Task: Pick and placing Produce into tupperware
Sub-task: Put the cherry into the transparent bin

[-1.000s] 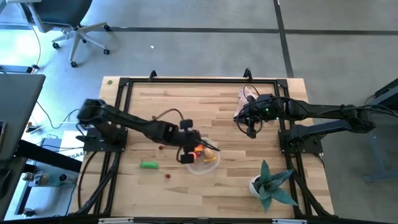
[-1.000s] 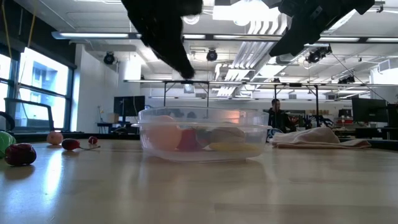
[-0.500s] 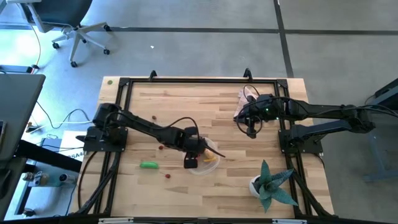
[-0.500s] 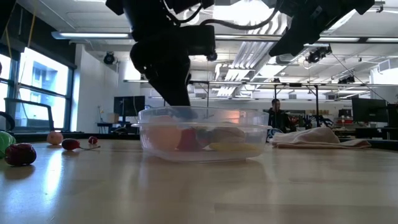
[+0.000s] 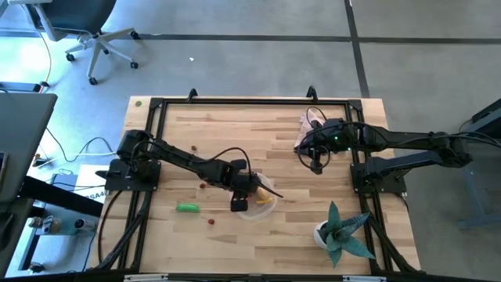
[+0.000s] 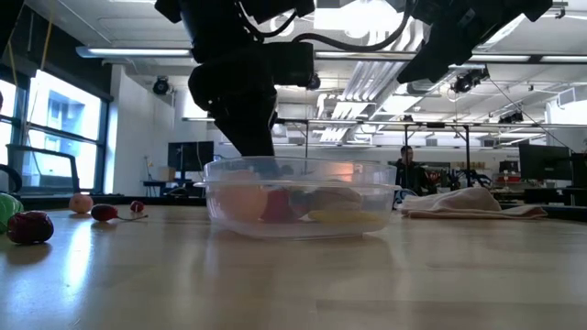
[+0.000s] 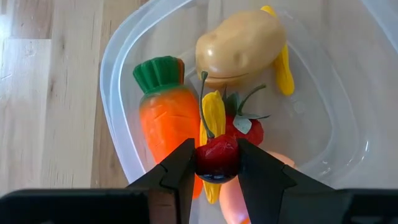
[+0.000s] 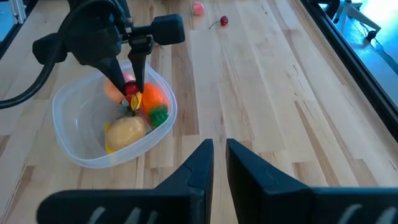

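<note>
In the left wrist view the dark red cherry (image 7: 217, 155) hangs inside the tupperware's rim (image 7: 109, 81), over the carrot, so it is time for my left gripper to release it now.
The clear tupperware (image 5: 267, 209) sits at the table's near middle. In it lie an orange carrot (image 7: 165, 118), a tan ball (image 7: 239, 53), yellow sticks (image 7: 283, 68) and a red berry with green leaves (image 7: 249, 127). My left gripper (image 7: 217, 165) reaches down into it, shut on a dark red cherry (image 7: 217, 155). A green pod (image 5: 186, 207) and two small red berries (image 5: 202, 186) (image 5: 210, 221) lie on the wood left of the container. My right gripper (image 8: 219, 155) waits shut, raised over the table's far right. My left gripper pinches the cherry's round body (image 7: 217, 152) between its two fingers (image 7: 186, 165), one on each side. The fingers come steeply from above, slanting down into the tupperware. The cherry hangs over the yellow stick and carrot, its stem (image 7: 201, 99) pointing away from the fingers; whether it touches them I cannot tell.
A pink cloth (image 5: 308, 125) lies at the far right beneath the right arm. A teal spiky plant in a white pot (image 5: 338, 232) stands at the near right. A pink ball (image 8: 198, 8) lies far off on the wood. Black frame rails run along the table's edges.
My left gripper has come down into the tupperware with the cherry still between its fingers, tipping steeper as it sank and shifting a little toward the table's near edge. For the last half second it has kept still.
</note>
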Motion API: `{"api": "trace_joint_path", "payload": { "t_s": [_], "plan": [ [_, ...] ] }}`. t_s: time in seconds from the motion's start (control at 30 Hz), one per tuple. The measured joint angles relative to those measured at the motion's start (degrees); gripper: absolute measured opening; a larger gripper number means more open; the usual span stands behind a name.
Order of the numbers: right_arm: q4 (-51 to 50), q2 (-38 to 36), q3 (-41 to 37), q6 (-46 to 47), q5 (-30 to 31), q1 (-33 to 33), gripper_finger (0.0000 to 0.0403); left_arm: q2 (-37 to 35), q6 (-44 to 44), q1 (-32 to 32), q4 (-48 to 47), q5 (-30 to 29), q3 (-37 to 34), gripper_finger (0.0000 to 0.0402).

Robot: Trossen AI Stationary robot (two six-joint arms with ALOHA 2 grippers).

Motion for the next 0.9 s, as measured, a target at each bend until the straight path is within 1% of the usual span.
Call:
{"api": "trace_joint_path", "payload": {
  "t_s": [0.57, 0.63, 0.8, 0.9],
  "plan": [
    [0.0, 0.0, 0.0, 0.0, 0.0, 0.0, 0.0032, -0.1, 0.0, 0.0, 0.0, -0.2, 0.0, 0.0106],
    [0.0, 0.0, 0.0, 0.0, 0.0, 0.0, 0.0032, -0.1, 0.0, 0.0, 0.0, -0.2, 0.0, 0.0118],
    [0.0, 0.0, 0.0, 0.0, 0.0, 0.0, 0.0032, -0.1, 0.0, 0.0, -0.8, -1.5, 0.0, 0.0170],
    [0.0, 0.0, 0.0, 0.0, 0.0, 0.0, 0.0032, -0.1, 0.0, 0.0, -1.0, -1.7, 0.0, 0.0193]
  ]
}}
